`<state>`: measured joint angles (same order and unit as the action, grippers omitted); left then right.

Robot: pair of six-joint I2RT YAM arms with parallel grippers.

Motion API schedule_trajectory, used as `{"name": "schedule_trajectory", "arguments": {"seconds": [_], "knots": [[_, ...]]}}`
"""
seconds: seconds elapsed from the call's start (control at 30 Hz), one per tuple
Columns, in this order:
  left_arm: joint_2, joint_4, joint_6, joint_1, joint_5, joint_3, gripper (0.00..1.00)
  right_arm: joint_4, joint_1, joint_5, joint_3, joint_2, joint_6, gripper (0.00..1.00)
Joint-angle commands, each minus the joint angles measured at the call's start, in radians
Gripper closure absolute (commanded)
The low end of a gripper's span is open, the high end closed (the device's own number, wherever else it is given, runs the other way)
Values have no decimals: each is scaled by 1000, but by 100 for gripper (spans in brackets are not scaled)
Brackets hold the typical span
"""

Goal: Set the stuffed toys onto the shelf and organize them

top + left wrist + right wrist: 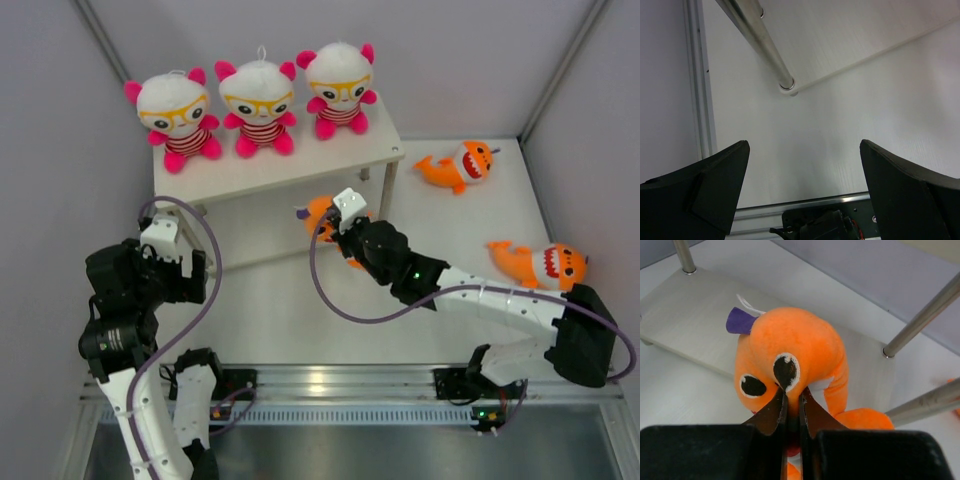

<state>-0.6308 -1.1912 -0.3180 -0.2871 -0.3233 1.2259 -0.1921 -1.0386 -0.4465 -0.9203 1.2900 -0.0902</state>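
The orange shark's lower part is outside the front edge of the shelf's lower board, so the shark would end on the tabletop. My right gripper should next move it about 9 cm outward and about 3 cm to the left, onto the board, before opening.
Three white-headed bears (257, 107) with pink ears and yellow glasses sit in a row on the top tier of the white shelf (300, 165). My right gripper (793, 399) is shut on an orange shark (790, 355), pinching its head fabric, and holds it at the shelf's lower tier near the right front leg; it shows in the top view too (322, 215). Two more orange sharks lie on the table at the right, one far (458, 165), one near (540, 264). My left gripper (805, 165) is open and empty, high at the shelf's left front leg (762, 42).
Grey enclosure walls stand on the left, back and right. A metal rail (330, 382) runs along the table's near edge. A purple cable (330, 290) loops from the right arm. The shelf's silver legs (920, 320) stand close around the held shark.
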Motion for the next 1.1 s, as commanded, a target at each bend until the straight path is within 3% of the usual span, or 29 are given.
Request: {"name": "schedule_trajectory", "arguments": {"seconds": [0.0, 0.2, 0.53, 1.07], "knots": [[0, -8, -12, 2, 1, -2, 2, -112, 6, 29, -84, 57, -158, 100], [0, -8, -12, 2, 0, -2, 2, -176, 20, -24, -150, 170, -146, 100], [6, -11, -12, 2, 4, 0, 2, -133, 54, -190, -321, 341, 130, 100], [5, -18, -16, 2, 0, 1, 2, -242, 80, -304, -298, 433, 262, 91]]}}
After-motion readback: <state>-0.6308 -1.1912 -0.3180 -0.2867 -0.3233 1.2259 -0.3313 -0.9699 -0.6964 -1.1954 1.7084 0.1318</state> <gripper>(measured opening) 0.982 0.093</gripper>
